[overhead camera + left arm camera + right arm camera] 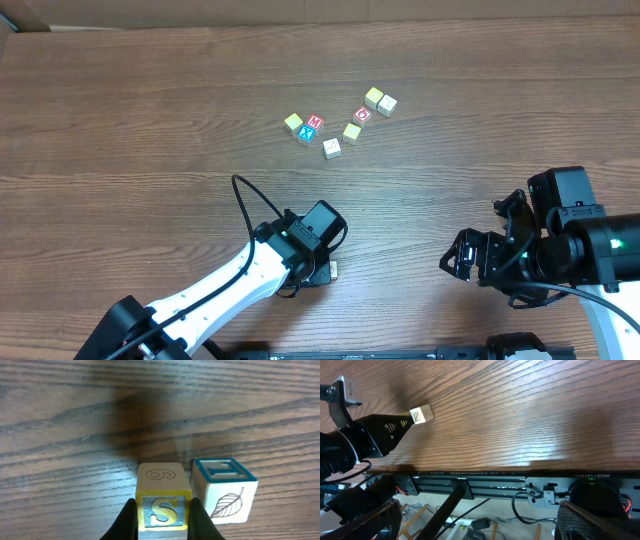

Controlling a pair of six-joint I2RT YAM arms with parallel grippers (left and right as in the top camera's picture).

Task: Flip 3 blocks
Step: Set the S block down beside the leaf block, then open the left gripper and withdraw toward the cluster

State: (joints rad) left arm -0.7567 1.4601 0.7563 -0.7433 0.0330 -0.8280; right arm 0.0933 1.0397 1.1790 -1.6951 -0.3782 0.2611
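The lower edge (163, 529) of the yellow block touches the table beside the white block (225, 491). The yellow block would stand there if my left gripper opened now.
My left gripper (163, 508) is shut on a yellow block (162, 491) with a gold "S" on the face toward the camera and a "6" on its pale back side. Close to its right stands a white block (225, 491) with a leaf drawn on top and a teal letter on its side. From overhead, the left gripper (322, 262) is near the table's front edge and only a pale bit of block (332, 268) shows beside it. My right gripper (478, 252) hangs open and empty above the table near the front right, its fingers (600, 522) wide apart.
A cluster of cubes lies at the back centre: red "M" (315, 121), blue "X" (307, 132), red "O" (363, 114), and several pale or yellow cubes (351, 131) around them. The right wrist view shows the table's front edge (485, 471) with rails and cables below.
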